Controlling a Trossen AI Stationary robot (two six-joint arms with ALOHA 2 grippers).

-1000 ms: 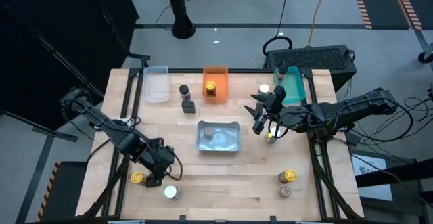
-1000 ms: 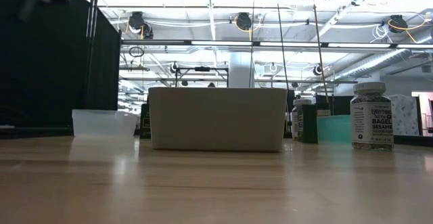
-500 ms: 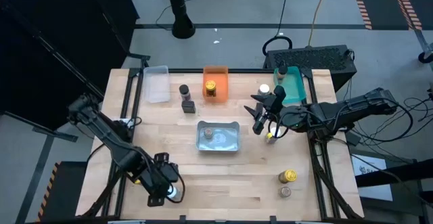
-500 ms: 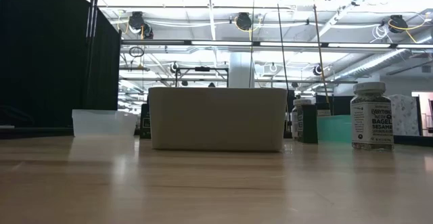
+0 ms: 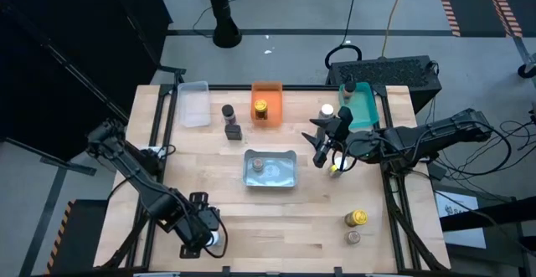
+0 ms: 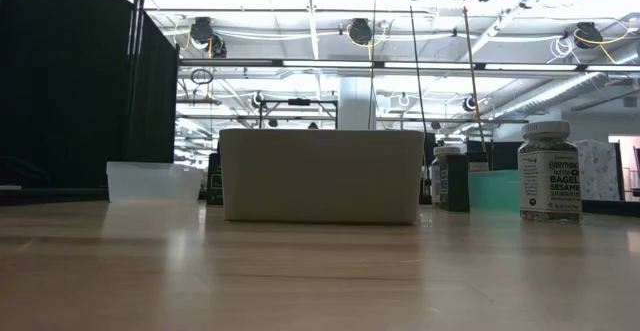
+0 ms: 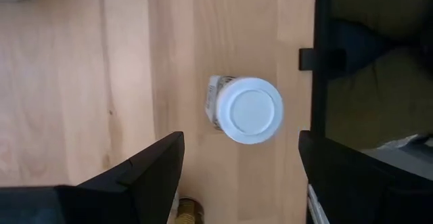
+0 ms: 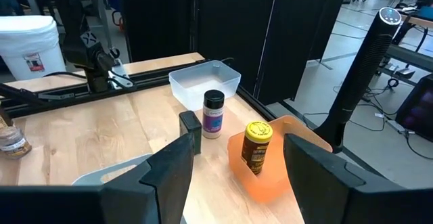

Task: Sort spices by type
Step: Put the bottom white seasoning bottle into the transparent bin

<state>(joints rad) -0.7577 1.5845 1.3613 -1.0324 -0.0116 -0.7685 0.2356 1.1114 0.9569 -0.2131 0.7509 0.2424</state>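
The white-lidded jar needs to go into the clear bin with its type, so my left gripper should grab the jar by its lidded top (image 7: 250, 109) next.
The spices are small jars spread over the table. A white-lidded jar (image 7: 247, 109) stands upright close to the near edge, left of middle. My left gripper (image 5: 207, 232) hangs above it, pointing down, open, one finger on either side and clear of the jar (image 5: 215, 238). A gold lid (image 7: 186, 211) peeks out beside one finger. My right gripper (image 5: 322, 146) hovers open and empty at the right of the centre. More jars stand farther off: a black-lidded one (image 5: 227, 111), a gold-lidded one (image 5: 261, 107) in the orange bin (image 5: 267, 89), and a white-lidded one (image 5: 327, 110).
A grey tray (image 5: 270, 168) with a jar sits mid-table. A clear bin (image 5: 193, 104) and a teal bin (image 5: 364, 105) holding a jar stand along the far edge. Two jars (image 5: 357, 218) stand near right. The table's near edge (image 7: 318, 82) runs right beside the white-lidded jar.
My left gripper has swung toward the table's near edge and a little to the right, from beside the gold-lidded jar at the near left to above the white-lidded jar. The arm now covers that gold-lidded jar in the high view. No jar has moved.
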